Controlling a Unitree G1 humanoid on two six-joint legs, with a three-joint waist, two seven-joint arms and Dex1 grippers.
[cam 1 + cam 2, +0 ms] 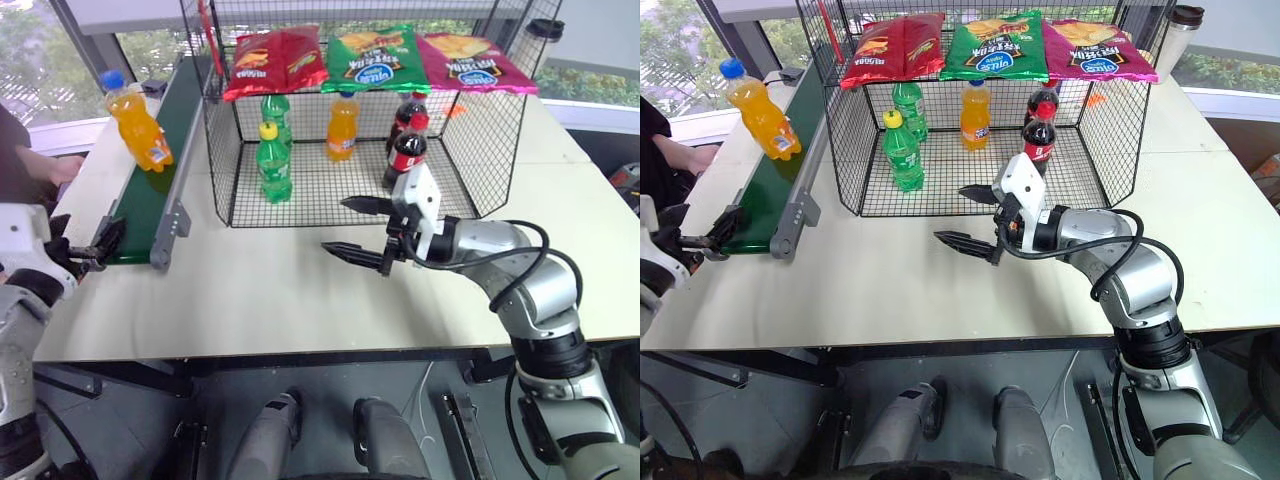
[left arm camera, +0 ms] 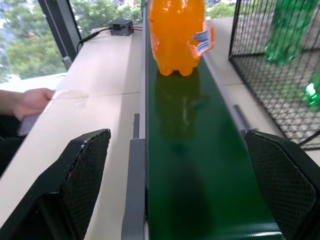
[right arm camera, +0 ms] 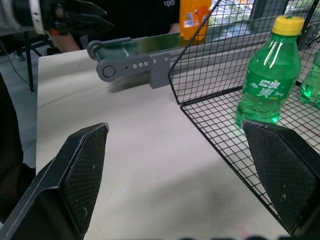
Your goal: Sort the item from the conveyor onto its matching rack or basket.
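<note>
My left gripper would miss if it closed now and must first let the belt bring the orange bottle between its fingers: the left wrist view shows green belt between my fingers and the bottle's base.
The item, an orange soda bottle (image 1: 138, 125) with a blue cap, stands upright on the conveyor (image 1: 150, 195), a dark green belt running along the table's left side. My left gripper (image 1: 98, 247) is open at the belt's near end and points along the belt at the bottle (image 2: 177, 35), well short of it. The black wire-mesh basket (image 1: 330, 190) stands right of the belt at the back of the table. In front of the basket's open side my right gripper (image 1: 335, 225) hovers over the table, open with nothing between its fingers.
Inside the basket stand two green soda bottles (image 1: 273, 160), an orange bottle (image 1: 342, 128) and two cola bottles (image 1: 406, 150). Three chip bags (image 1: 375, 55) lie on its top. A person's hand (image 2: 30, 100) rests on the table left of the belt.
</note>
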